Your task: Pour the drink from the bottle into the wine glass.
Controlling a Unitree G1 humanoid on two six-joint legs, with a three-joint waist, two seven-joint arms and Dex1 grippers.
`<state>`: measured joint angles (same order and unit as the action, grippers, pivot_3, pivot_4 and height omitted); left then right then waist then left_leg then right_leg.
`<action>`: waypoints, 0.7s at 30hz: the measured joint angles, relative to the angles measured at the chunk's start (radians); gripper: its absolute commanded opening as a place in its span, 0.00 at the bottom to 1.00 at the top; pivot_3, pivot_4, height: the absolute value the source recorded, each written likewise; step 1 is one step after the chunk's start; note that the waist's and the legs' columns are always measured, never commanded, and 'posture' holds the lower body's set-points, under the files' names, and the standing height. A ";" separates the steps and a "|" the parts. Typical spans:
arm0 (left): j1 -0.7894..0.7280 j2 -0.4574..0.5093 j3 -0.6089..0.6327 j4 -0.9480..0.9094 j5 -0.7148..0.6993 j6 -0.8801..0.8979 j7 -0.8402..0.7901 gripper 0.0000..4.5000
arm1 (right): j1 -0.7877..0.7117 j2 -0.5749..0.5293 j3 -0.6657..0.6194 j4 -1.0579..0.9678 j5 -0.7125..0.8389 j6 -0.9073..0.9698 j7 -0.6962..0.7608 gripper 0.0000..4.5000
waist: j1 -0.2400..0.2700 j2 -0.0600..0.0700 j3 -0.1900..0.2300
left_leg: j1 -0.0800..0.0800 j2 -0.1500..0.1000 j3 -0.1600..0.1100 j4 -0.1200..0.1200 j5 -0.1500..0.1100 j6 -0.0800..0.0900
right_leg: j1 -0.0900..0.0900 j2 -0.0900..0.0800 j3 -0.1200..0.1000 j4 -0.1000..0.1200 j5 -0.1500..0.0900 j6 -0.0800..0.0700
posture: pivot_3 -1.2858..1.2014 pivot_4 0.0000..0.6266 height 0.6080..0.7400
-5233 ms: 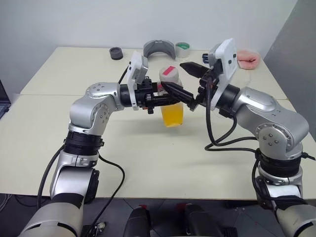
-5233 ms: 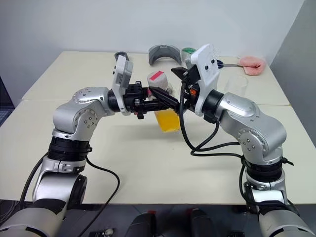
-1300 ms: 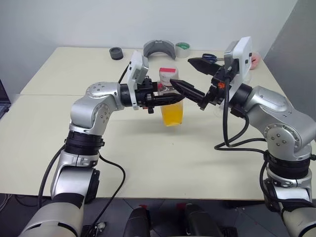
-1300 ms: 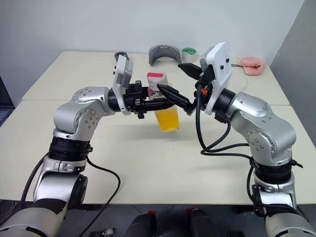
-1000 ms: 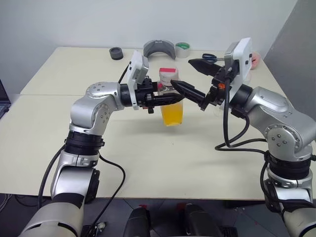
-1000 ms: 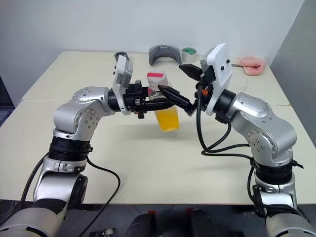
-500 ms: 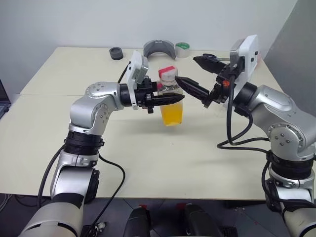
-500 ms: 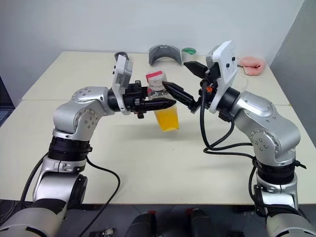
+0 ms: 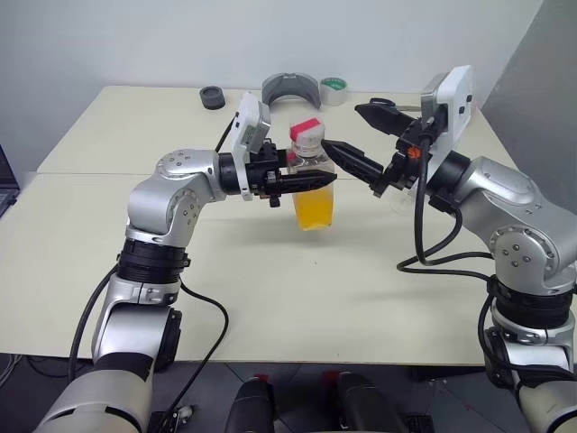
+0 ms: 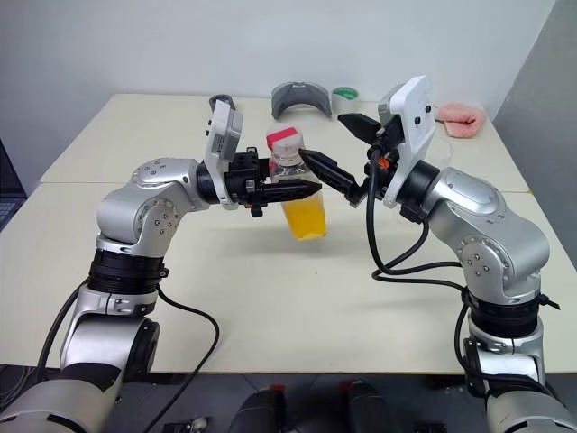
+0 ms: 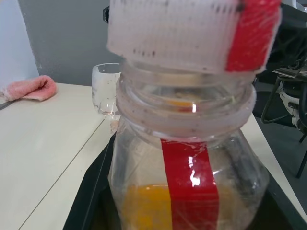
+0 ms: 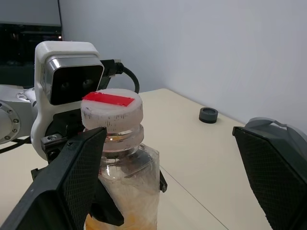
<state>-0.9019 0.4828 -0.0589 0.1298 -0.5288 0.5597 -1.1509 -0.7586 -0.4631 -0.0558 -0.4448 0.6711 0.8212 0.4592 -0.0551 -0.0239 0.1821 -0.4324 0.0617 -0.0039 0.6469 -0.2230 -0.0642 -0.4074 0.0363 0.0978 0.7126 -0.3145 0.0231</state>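
My right gripper moves toward the cap first and closes on it, since the red-striped cap (image 12: 113, 109) is still beyond my fingertips.
My left gripper (image 9: 320, 179) is shut on the bottle (image 9: 313, 171), holding it upright above the table. The bottle is clear plastic with a red stripe (image 11: 189, 182) and a white and red cap (image 9: 306, 132) that is on. Its lower half holds the orange drink (image 9: 315, 206). Just right of the cap, my right gripper (image 9: 343, 126) is open, one finger on each side and neither touching the cap (image 12: 111, 112). The wine glass (image 11: 106, 90) stands on the table beyond the bottle in the left wrist view. In the head views my right arm hides it.
At the table's far edge lie a small black disc (image 9: 213, 96), a grey curved piece (image 9: 291, 88), a green tape roll (image 9: 334, 87) and a pink cloth (image 10: 455, 115). The pale table (image 9: 270, 289) has bare room in front of the bottle.
The open right gripper, which was around the cap one second ago, has drawn back a little to the right. The left gripper and bottle have stayed still.
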 measured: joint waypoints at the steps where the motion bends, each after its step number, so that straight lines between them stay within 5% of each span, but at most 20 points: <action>1: 0.000 0.000 0.000 0.000 0.000 0.000 0.000 0.44 | 0.000 0.000 0.000 0.000 0.001 0.000 0.001 0.99 | 0.000 0.000 0.000 | 0.000 0.000 0.000 0.000 0.000 0.000 | 0.000 0.000 0.000 0.000 0.000 0.000 | 0.52 0.24 1.00; 21: 0.000 0.000 0.000 0.000 0.000 -0.001 0.000 0.44 | 0.012 -0.006 -0.004 -0.025 0.096 0.036 0.021 0.99 | 0.000 0.000 0.000 | 0.000 0.000 0.000 0.000 0.000 0.000 | 0.000 0.000 0.000 0.000 0.000 0.000 | 0.52 0.24 1.00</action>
<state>-0.9019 0.4828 -0.0589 0.1297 -0.5287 0.5591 -1.1513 -0.7462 -0.4690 -0.0598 -0.4697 0.7666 0.8577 0.4800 -0.0550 -0.0239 0.1821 -0.4325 0.0617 -0.0039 0.6469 -0.2230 -0.0642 -0.4074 0.0363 0.0977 0.7126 -0.3145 0.0231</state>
